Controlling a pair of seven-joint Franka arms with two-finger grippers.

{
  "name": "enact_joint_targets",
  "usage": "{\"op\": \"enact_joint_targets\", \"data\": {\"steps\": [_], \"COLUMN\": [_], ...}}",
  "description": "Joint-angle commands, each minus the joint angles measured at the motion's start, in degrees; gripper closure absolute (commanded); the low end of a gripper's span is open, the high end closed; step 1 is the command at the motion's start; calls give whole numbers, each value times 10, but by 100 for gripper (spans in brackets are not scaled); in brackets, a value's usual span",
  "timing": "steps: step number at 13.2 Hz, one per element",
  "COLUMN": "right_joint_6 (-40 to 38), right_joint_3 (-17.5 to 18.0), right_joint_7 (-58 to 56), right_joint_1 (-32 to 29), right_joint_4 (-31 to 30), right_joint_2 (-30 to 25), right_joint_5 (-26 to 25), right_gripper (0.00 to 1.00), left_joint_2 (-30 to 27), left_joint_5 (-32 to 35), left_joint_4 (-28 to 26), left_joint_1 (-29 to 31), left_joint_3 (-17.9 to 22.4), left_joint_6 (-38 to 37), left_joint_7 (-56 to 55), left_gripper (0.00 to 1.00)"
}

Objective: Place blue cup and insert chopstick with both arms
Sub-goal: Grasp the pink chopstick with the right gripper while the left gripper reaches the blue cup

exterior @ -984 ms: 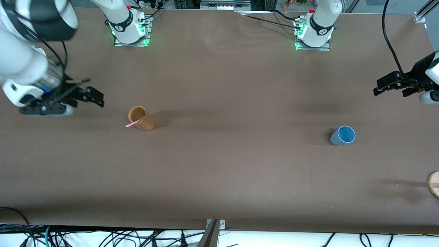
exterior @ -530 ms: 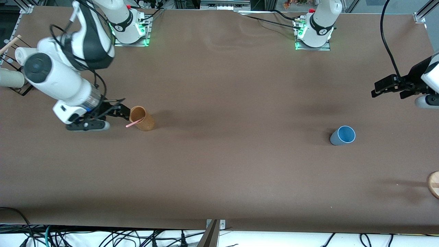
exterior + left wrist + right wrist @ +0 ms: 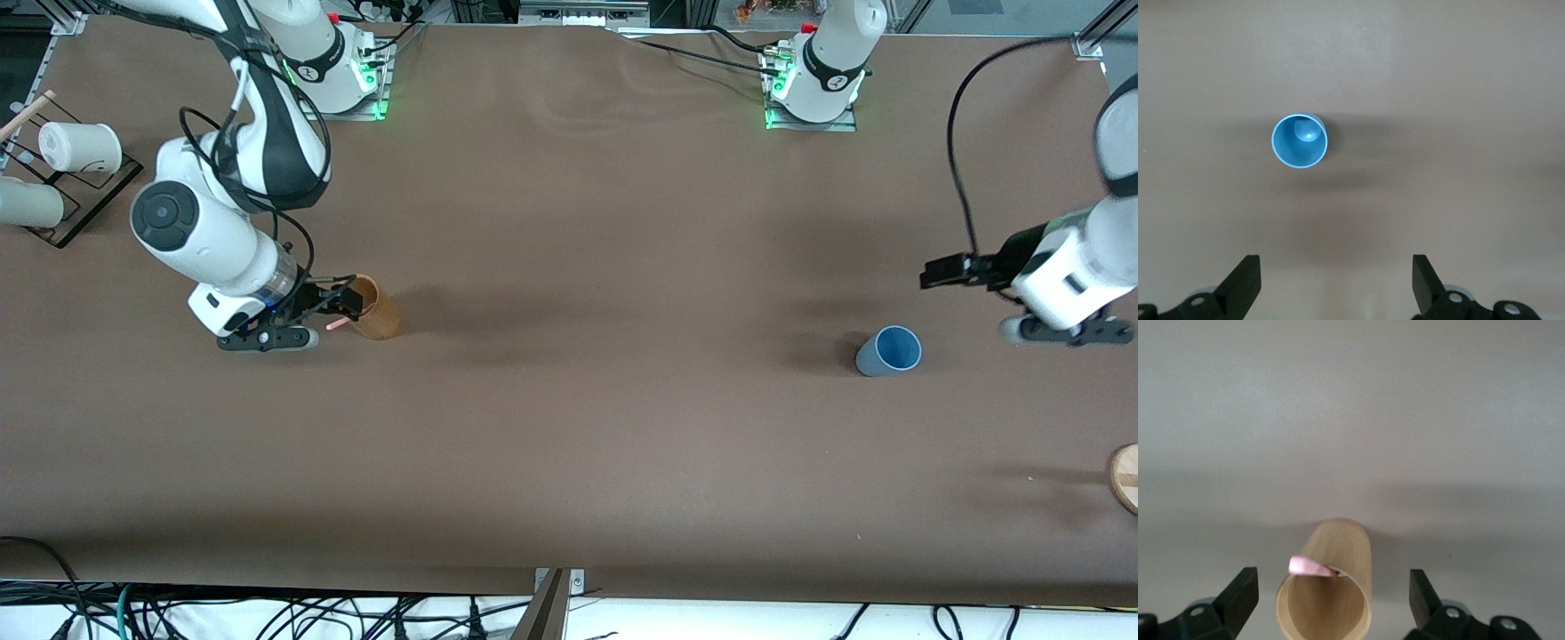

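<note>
The pink chopstick is to be inserted, so my right gripper will next pick it up by its end poking over the brown cup's rim (image 3: 332, 325) (image 3: 1300, 565).
The blue cup (image 3: 889, 351) stands upright toward the left arm's end of the table, open mouth up; it also shows in the left wrist view (image 3: 1299, 141). My left gripper (image 3: 938, 271) (image 3: 1335, 280) is open and empty, in the air beside the cup and apart from it. A tan-brown cup (image 3: 375, 311) (image 3: 1328, 587) stands toward the right arm's end. The pale-pink chopstick (image 3: 336, 324) (image 3: 1308, 566) leans in it, its end over the rim. My right gripper (image 3: 342, 300) (image 3: 1331, 597) is open, with one jaw on either side of the brown cup's mouth.
A black wire rack (image 3: 84, 191) with white cups (image 3: 80, 147) stands at the right arm's end of the table. A round wooden piece (image 3: 1125, 476) lies at the edge of the left arm's end, nearer the front camera than the blue cup.
My right arm has swung in from the table's end, and its gripper has come up to the brown cup. My left gripper has moved closer to the blue cup. Neither cup has moved.
</note>
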Motion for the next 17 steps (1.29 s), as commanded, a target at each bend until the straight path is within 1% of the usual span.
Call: {"op": "enact_joint_targets", "data": {"steps": [1, 3, 4, 7, 9, 10, 12, 13, 15, 17], "right_joint_6": [16, 20, 22, 22, 22, 22, 22, 22, 22, 22], "right_joint_3": [1, 1, 1, 2, 1, 1, 1, 1, 0, 0], "right_joint_7": [4, 3, 4, 30, 39, 39, 39, 39, 36, 34], "right_joint_1": [3, 3, 3, 10, 23, 23, 23, 23, 22, 21], "right_joint_4": [-4, -4, -4, -4, -4, -4, -4, -4, -4, -4], "right_joint_2": [4, 6, 7, 9, 10, 10, 10, 9, 9, 9], "right_joint_5": [4, 4, 4, 4, 4, 4, 4, 4, 4, 4], "right_gripper": [9, 25, 32, 42, 49, 52, 65, 70, 77, 94], "left_joint_2": [50, 69, 70, 62, 56, 54, 37, 30, 26, 21], "left_joint_5": [1, 2, 2, 4, 6, 19, 39, 41, 41, 41], "left_joint_4": [4, -7, -31, -111, -149, -172, -216, -233, -250, -265], "left_joint_1": [0, -4, -6, -10, -10, -10, -11, -13, -19, -19], "left_joint_3": [2, 2, 2, 3, 3, 3, 3, 2, 3, 3], "left_joint_6": [53, 82, 107, 192, 233, 254, 301, 311, 315, 326], "left_joint_7": [10, 10, 10, 12, 12, 12, 12, 12, 12, 12], "left_gripper": [0, 0, 0, 0, 0, 0, 0, 0, 0, 0]}}
